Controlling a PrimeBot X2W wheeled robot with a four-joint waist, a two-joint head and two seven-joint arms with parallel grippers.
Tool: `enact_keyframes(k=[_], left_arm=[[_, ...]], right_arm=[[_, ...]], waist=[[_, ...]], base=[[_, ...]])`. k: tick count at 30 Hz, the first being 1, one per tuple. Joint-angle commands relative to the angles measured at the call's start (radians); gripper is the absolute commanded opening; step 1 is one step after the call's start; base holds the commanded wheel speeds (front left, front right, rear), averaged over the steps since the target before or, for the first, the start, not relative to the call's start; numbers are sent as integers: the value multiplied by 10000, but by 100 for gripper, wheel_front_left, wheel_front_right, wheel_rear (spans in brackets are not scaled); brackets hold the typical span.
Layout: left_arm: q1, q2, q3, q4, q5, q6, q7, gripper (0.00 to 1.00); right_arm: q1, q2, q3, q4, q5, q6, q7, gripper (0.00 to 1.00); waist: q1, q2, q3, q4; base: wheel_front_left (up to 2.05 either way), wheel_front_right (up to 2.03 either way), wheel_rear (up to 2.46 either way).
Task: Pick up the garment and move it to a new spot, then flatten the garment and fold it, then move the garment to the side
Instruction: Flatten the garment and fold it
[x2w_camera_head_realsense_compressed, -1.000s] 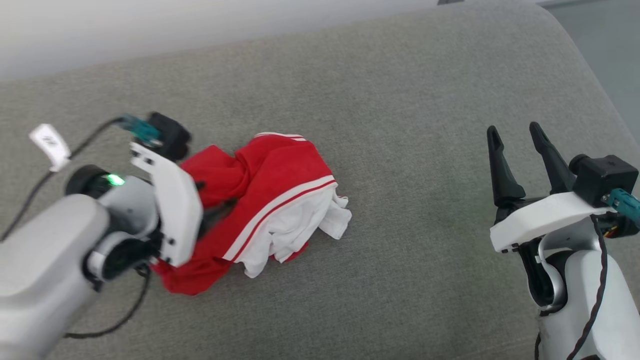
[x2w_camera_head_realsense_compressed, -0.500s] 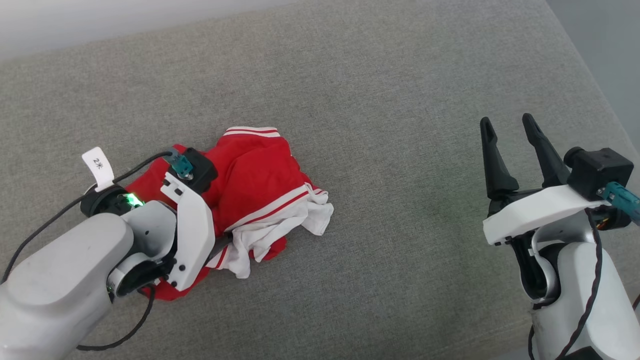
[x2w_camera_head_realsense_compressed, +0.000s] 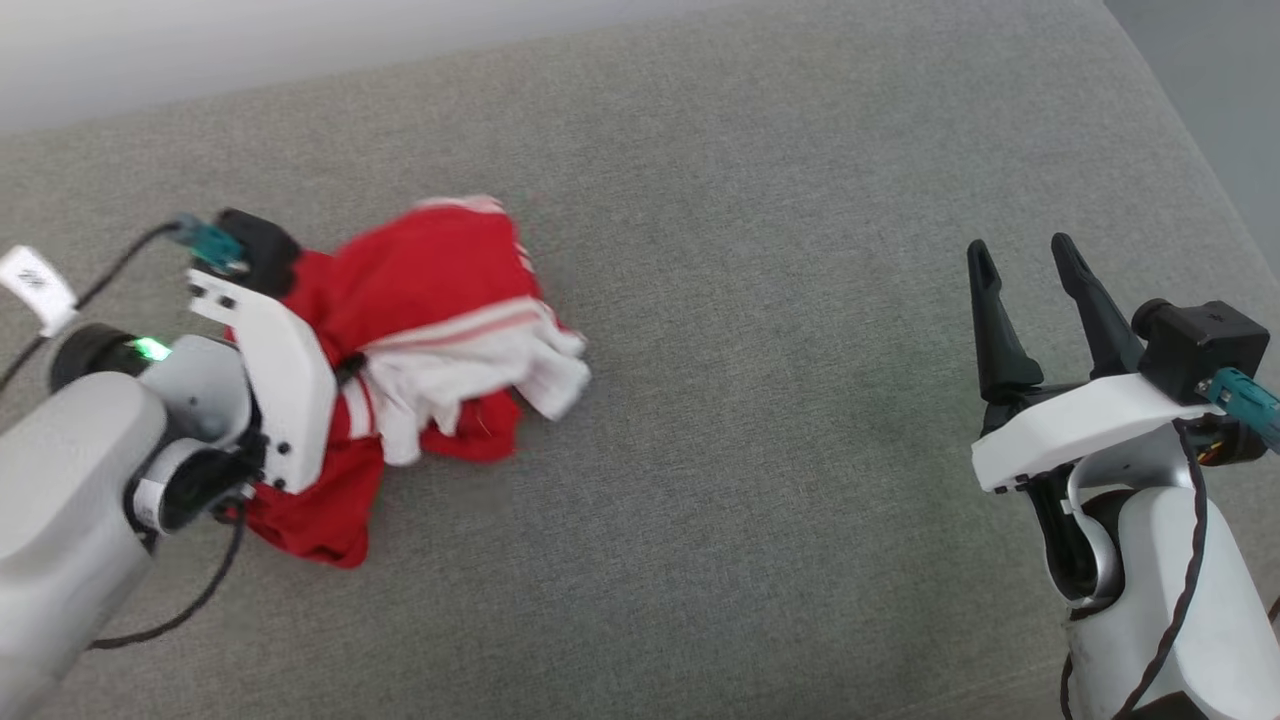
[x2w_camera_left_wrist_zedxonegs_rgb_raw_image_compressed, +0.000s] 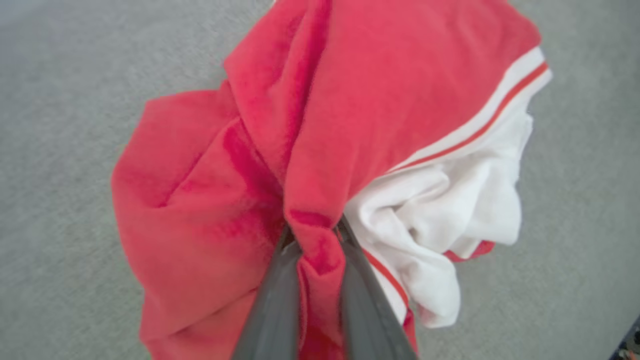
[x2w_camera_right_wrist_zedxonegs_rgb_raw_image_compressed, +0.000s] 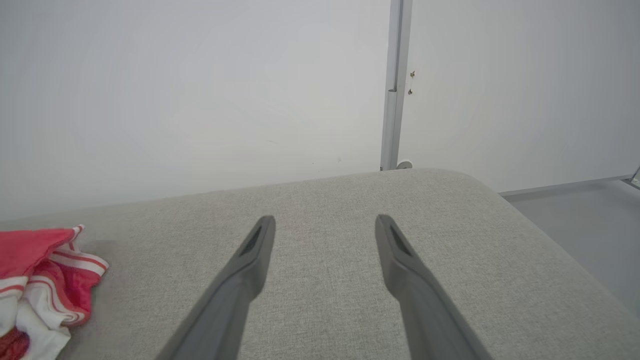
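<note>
The garment lies bunched in a red heap, so the right gripper grabs the white sleeve end (x2w_camera_head_realsense_compressed: 557, 378) that juts out next.
The garment (x2w_camera_head_realsense_compressed: 430, 290) is a crumpled bundle of red cloth with white sleeve fabric and striped trim, at the left of the grey cushion; its chest lettering is hidden. In the left wrist view my left gripper (x2w_camera_left_wrist_zedxonegs_rgb_raw_image_compressed: 312, 235) is shut on a fold of the red garment (x2w_camera_left_wrist_zedxonegs_rgb_raw_image_compressed: 350, 90), which bunches around the two fingers. In the head view those fingers are hidden behind the wrist plate and cloth. My right gripper (x2w_camera_head_realsense_compressed: 1018, 250) stands open far to the right, apart from the garment, nothing between its fingers. The right gripper (x2w_camera_right_wrist_zedxonegs_rgb_raw_image_compressed: 325, 220) sees the garment (x2w_camera_right_wrist_zedxonegs_rgb_raw_image_compressed: 45, 270) at its left edge.
The grey fabric cushion (x2w_camera_head_realsense_compressed: 760, 420) spreads wide between the two arms. Its rounded right edge (x2w_camera_head_realsense_compressed: 1190, 170) drops to a grey floor (x2w_camera_right_wrist_zedxonegs_rgb_raw_image_compressed: 575, 205). A pale wall runs along the back, with a metal post (x2w_camera_right_wrist_zedxonegs_rgb_raw_image_compressed: 395, 85) beyond the cushion.
My left gripper has drawn the garment leftward and a little farther away, and the bundle has bunched up around it. The right gripper has stayed put, still open.
</note>
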Motion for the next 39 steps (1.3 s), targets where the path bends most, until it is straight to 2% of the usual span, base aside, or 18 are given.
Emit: enact_keyframes(k=[1,6,7,8,9,15,21,28,39], left_arm=[[-82,7,82,159,41,115,-180,0],[-23,93,97,484,-16,-62,-274,0],[-58,75,91,516,6,-121,-313,26],[-142,78,69,531,83,-172,-328,79],[-223,69,72,545,70,-176,-270,100],[-707,48,9,2,155,-134,288,100],[-959,-155,-169,-1124,25,-39,1012,100],[-685,-367,-579,-1984,18,42,1460,100],[-720,-398,-1098,-1180,941,97,1270,100]], right_arm=[[77,4,-4,-7,-19,-3,42,100],[95,6,16,-49,6,-3,46,100],[96,6,22,-58,15,-3,54,100],[97,4,20,-71,11,-3,61,100],[95,6,28,-77,9,-3,70,100],[81,4,130,-201,32,-3,-11,100],[163,6,187,-240,76,-3,-45,100],[6,6,357,-179,230,-3,-185,100],[-131,6,452,69,325,-3,-449,100]], waist=[[0,0,-52,61],[0,0,-68,131],[0,0,-66,143],[0,0,-61,157],[0,0,-58,169],[0,0,-102,167],[0,0,-170,95],[0,0,39,-174],[0,0,303,-391]], base=[[0,0,0],[0,0,0],[0,0,0],[0,0,0],[0,0,0],[0,0,0],[0,0,0],[0,0,0],[0,0,0]])
